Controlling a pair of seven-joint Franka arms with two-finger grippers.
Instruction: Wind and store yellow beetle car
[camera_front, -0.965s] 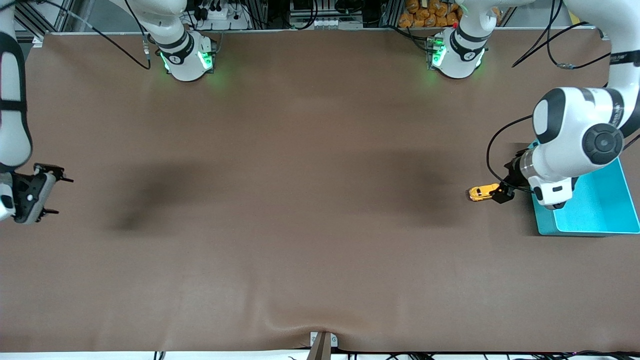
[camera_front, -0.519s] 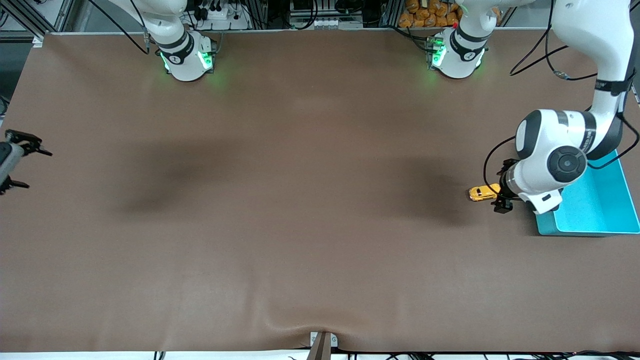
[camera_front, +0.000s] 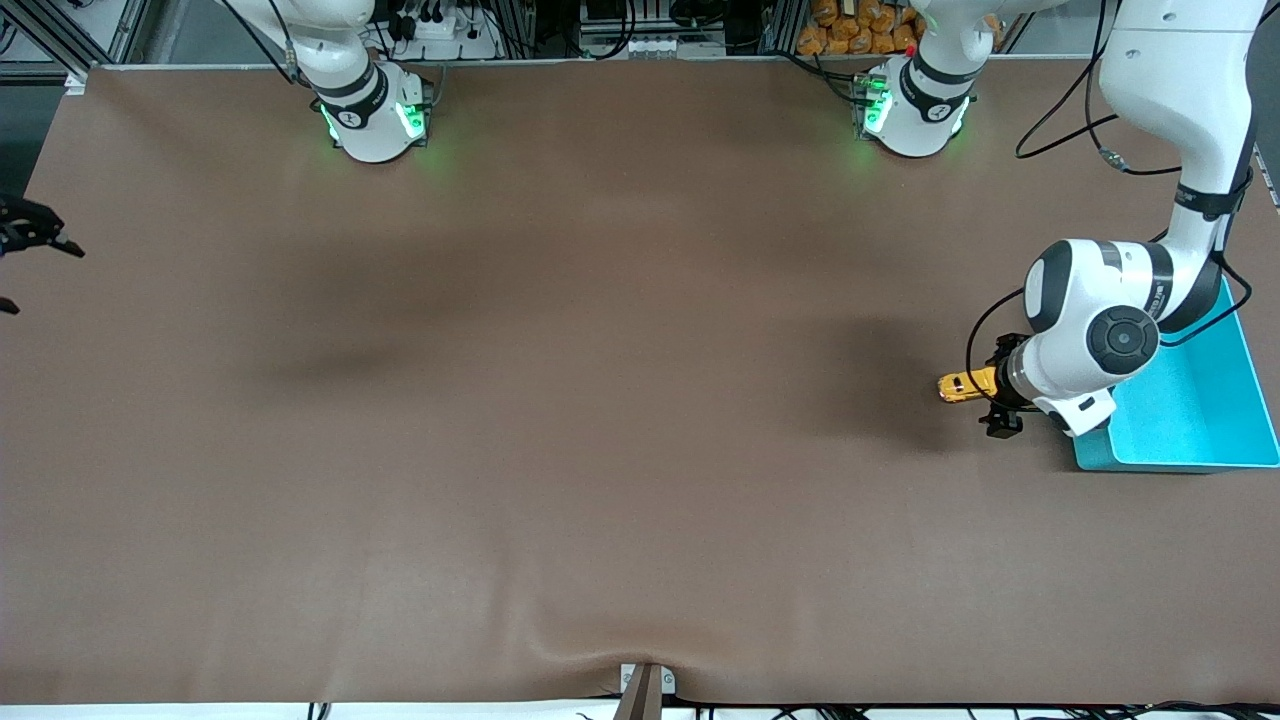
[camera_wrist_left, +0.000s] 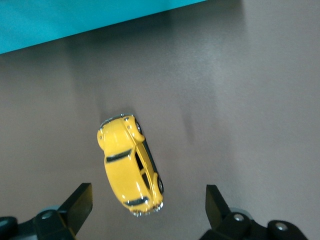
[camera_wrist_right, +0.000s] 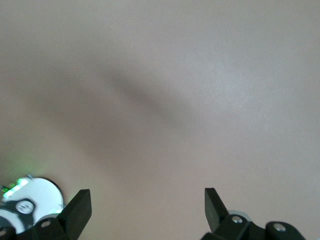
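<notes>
My left gripper should lower before closing on the yellow beetle car, as its fingers are above the car's roof.
The yellow beetle car (camera_front: 962, 385) stands on the brown table beside the turquoise bin (camera_front: 1200, 410), toward the left arm's end. In the left wrist view the car (camera_wrist_left: 129, 166) lies partly between the open black fingers, untouched. My left gripper (camera_front: 1000, 400) is open and hangs low over the car's end nearest the bin. My right gripper (camera_front: 15, 265) is open and empty at the right arm's end of the table, mostly cut off by the view's edge; its wrist view (camera_wrist_right: 147, 210) shows bare table and a white arm base.
The turquoise bin's wall (camera_wrist_left: 75, 20) shows close to the car in the left wrist view. The two arm bases (camera_front: 372, 115) (camera_front: 912, 110) stand along the table's edge farthest from the front camera. A small bracket (camera_front: 645, 685) sits at the nearest edge.
My left arm has swung and lowered its gripper around the car's bin-side end. My right gripper has withdrawn toward the table's end, nearly leaving the view. The car has not moved.
</notes>
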